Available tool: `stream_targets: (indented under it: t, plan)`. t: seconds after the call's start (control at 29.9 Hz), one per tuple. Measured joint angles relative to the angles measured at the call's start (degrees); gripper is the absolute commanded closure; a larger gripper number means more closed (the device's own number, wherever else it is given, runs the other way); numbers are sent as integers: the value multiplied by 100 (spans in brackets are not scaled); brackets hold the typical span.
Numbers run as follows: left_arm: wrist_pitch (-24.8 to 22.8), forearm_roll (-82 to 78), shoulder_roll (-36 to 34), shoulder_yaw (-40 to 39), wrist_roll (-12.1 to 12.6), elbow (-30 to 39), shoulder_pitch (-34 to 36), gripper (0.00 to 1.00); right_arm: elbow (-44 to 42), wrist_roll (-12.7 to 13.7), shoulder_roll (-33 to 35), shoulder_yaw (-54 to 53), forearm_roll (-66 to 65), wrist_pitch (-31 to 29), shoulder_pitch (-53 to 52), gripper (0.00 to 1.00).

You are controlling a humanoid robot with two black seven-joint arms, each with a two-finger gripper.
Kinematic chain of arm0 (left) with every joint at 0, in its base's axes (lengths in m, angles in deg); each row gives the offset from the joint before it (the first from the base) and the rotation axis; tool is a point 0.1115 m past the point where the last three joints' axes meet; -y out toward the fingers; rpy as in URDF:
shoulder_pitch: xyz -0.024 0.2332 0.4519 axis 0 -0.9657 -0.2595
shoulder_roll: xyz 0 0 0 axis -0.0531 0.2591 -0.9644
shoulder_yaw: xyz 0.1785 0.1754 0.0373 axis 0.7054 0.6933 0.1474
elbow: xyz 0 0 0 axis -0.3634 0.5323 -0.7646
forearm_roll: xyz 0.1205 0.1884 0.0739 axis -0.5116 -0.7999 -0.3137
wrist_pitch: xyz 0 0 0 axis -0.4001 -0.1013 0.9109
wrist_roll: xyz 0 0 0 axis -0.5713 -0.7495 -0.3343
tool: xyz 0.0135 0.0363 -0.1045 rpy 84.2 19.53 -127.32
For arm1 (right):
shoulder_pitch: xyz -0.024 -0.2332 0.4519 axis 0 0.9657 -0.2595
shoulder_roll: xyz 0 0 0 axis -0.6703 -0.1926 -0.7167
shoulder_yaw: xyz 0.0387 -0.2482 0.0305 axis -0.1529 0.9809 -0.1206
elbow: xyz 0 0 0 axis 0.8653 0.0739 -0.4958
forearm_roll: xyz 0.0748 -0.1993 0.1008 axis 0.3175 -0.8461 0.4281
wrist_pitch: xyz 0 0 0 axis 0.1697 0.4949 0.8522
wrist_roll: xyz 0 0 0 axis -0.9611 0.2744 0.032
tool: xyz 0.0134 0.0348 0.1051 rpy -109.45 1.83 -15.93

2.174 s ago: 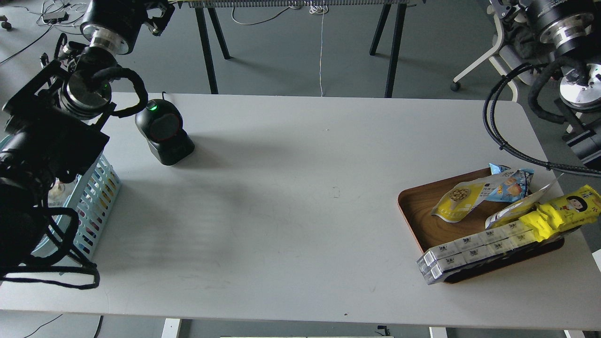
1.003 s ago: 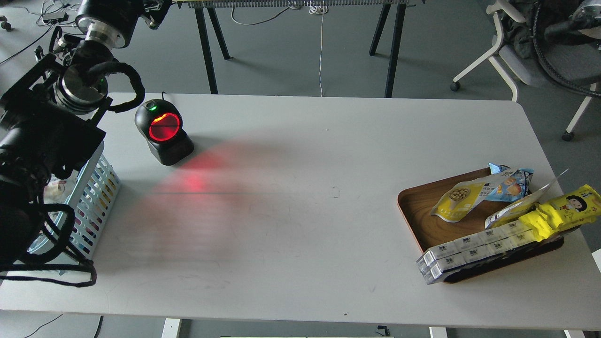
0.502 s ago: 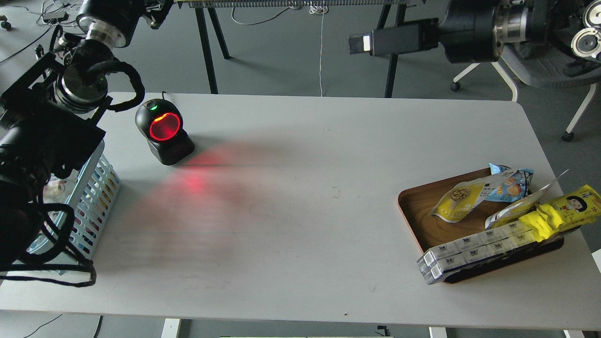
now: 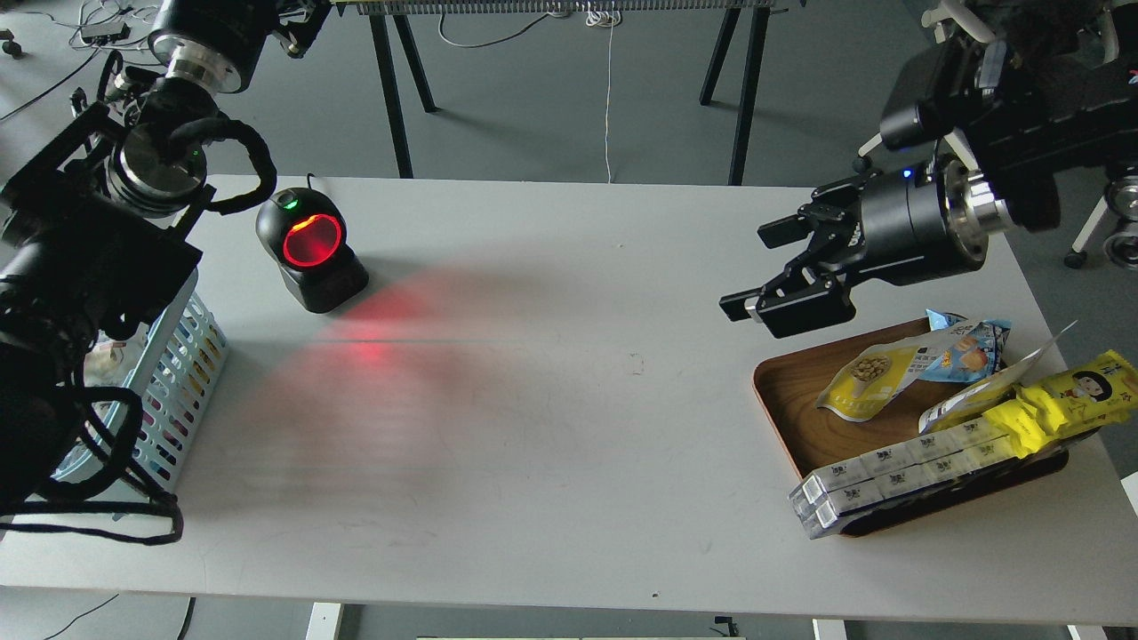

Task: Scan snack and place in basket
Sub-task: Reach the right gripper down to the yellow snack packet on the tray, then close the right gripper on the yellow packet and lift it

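Note:
My right gripper grabs the snack (image 4: pixel 867 380) by its top edge next, to scan it.
The snack (image 4: pixel 867 380), a yellow-and-white pouch picturing round tan pieces, lies on the brown wooden tray (image 4: pixel 787 396) at the right. My right gripper (image 4: pixel 770 274) hangs open and empty above the table, just left of and above the tray's far corner, apart from the pouch. The light blue basket (image 4: pixel 182 373) stands at the table's left edge, largely hidden by my left arm. My left gripper (image 4: pixel 53 418) is at the top left, beyond the table's back edge.
A black barcode scanner (image 4: pixel 311 249) glows red at the back left and casts red light on the table. On the tray also lie a small blue packet (image 4: pixel 965 347), a long yellow wrapper with a cartoon face (image 4: pixel 1076 396) and white boxes (image 4: pixel 889 476).

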Motion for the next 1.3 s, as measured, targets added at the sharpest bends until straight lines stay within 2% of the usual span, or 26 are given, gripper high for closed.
stream_targets:
  t: [0.43,0.54,0.6,0.67,0.8,1.1,1.3]
  plan:
    - [0,-9,67,9,7,0,-18,0,-257,1,209,989,-1658,208,81,10]
    - [0,-9,77,9,7,-7,-26,0,-458,1,223,1020,-1794,212,257,20]
    - [0,-9,83,9,7,-9,-27,0,-662,1,193,1014,-1819,213,409,22]
    - [0,-9,88,9,7,-10,-27,0,-863,1,144,998,-1832,214,514,28]
    - [0,-9,88,9,7,-13,-27,0,-1066,1,76,981,-1852,221,595,48]
    - [0,-9,52,11,-14,-19,-33,0,-1111,1,19,989,-2019,214,726,76]
    - [0,-9,58,10,-36,-26,-29,0,-1121,1,-53,989,-2024,213,762,88]
